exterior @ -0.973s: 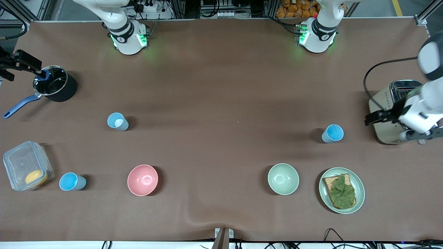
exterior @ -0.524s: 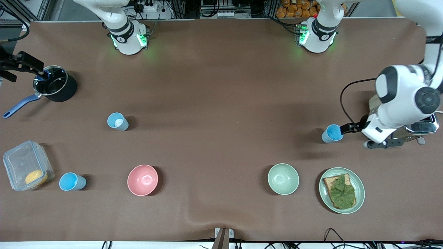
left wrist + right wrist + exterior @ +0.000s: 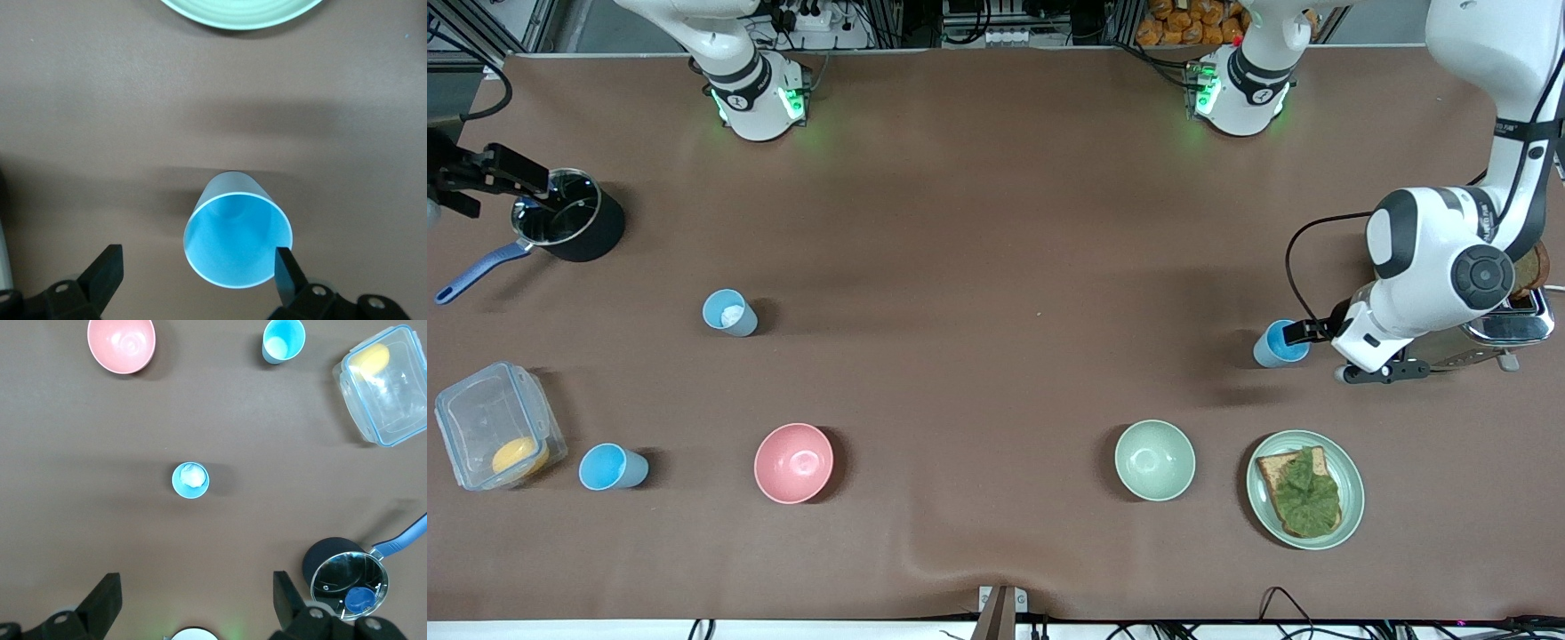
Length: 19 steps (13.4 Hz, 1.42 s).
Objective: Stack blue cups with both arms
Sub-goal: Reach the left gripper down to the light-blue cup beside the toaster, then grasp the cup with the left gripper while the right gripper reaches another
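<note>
My left gripper lowers and only then closes on the cup, since the fingers stop above the blue cup's rim [image 3: 186, 240], short of its opening [image 3: 235, 241].
Three blue cups stand upright on the brown table. One blue cup [image 3: 1280, 344] is near the left arm's end. My left gripper [image 3: 1303, 332] is open and low beside it. In the left wrist view this cup [image 3: 238, 240] sits partly between the jaws of the left gripper [image 3: 197, 275], close to one finger [image 3: 285, 270]. The paler cup with a white patch [image 3: 729, 313] and a third cup [image 3: 612, 468] stand toward the right arm's end. My right gripper [image 3: 523, 180] is open, high over the black pot. Its wrist view shows the right gripper [image 3: 195, 603] and both cups, the paler one [image 3: 191, 481] and the third [image 3: 283, 340].
A black pot [image 3: 571, 227] with a blue handle and a clear lidded box [image 3: 494, 425] are at the right arm's end. A pink bowl [image 3: 793, 462], a pale green bowl [image 3: 1154, 460] and a plate with toast and lettuce [image 3: 1347, 524] lie nearer the camera. A toaster [image 3: 1507, 322] stands under the left arm.
My left arm has swung in from over the toaster and brought its open gripper down beside the blue cup. The right gripper has drifted slightly down.
</note>
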### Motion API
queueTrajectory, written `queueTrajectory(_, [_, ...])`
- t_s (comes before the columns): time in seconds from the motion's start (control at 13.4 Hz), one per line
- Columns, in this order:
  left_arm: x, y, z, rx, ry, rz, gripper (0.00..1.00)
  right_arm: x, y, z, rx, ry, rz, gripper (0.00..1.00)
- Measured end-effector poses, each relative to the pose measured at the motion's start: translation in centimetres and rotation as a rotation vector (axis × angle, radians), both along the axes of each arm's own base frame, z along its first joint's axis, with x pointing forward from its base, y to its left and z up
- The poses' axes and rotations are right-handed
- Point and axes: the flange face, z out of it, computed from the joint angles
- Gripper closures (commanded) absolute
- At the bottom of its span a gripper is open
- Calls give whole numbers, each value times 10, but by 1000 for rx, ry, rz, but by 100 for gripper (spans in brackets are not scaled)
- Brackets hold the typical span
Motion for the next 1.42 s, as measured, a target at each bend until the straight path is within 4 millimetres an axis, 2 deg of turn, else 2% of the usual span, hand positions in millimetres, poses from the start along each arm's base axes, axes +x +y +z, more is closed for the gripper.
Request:
queueTrajectory(0.37, [0, 0, -21, -3, 17, 1, 2, -2, 6, -2, 1, 20, 11, 0])
queueTrajectory(0.52, [-1, 0, -24, -3, 21, 1, 3, 0, 6, -12, 1, 37, 11, 0])
queueTrajectory(0.67, [-1, 0, -26, -3, 24, 1, 5, 8, 6, -38, 2, 44, 11, 0])
queueTrajectory(0.9, [-2, 0, -31, -4, 32, 1, 15, 21, 7, -99, 3, 34, 12, 0])
queueTrajectory(0.97, [-2, 0, -34, -4, 35, 1, 20, 23, 8, -123, 2, 32, 12, 0])
queueTrajectory(1.12, [-2, 0, -41, -5, 42, 1, 37, 21, 9, -168, 2, 21, 13, 0])
queueTrajectory(1.35, [-4, 0, -49, -6, 55, 1, 81, 9, 18, -230, -1, -2, 26, 0])
queueTrajectory(1.42, [-4, 0, -52, -6, 58, 1, 99, 4, 19, -246, -1, -11, 26, 0])
